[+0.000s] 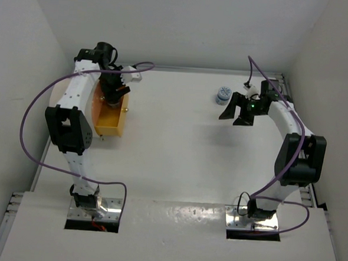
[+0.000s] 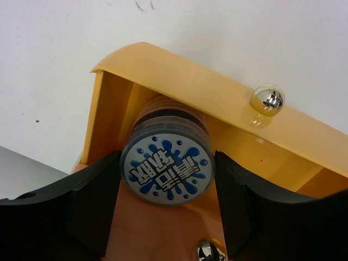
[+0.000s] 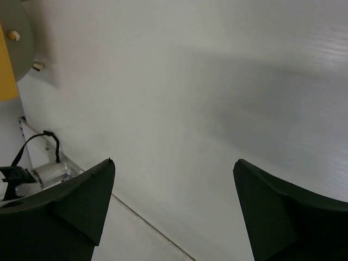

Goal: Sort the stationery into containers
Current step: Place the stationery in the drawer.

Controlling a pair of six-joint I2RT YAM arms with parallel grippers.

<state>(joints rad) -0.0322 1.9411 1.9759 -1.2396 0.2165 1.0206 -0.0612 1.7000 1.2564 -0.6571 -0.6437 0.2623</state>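
The round blue-and-white piece is inside the drawer against its side and would stay, so my left gripper should release it.
My left gripper hangs over the orange drawer box at the far left. In the left wrist view it is shut on a round blue-and-white piece, which sits inside the drawer against its wall. A second round blue-and-white piece stands on the table at the far right. My right gripper is open and empty just to the near right of it. In the right wrist view it shows only bare table between its fingers. The pens and the pink-and-tan cylinder are out of view.
The drawer has a chrome knob on its front wall, and a second knob shows below. A cream drum is mostly hidden behind my left arm. White walls enclose the table on the left, back and right.
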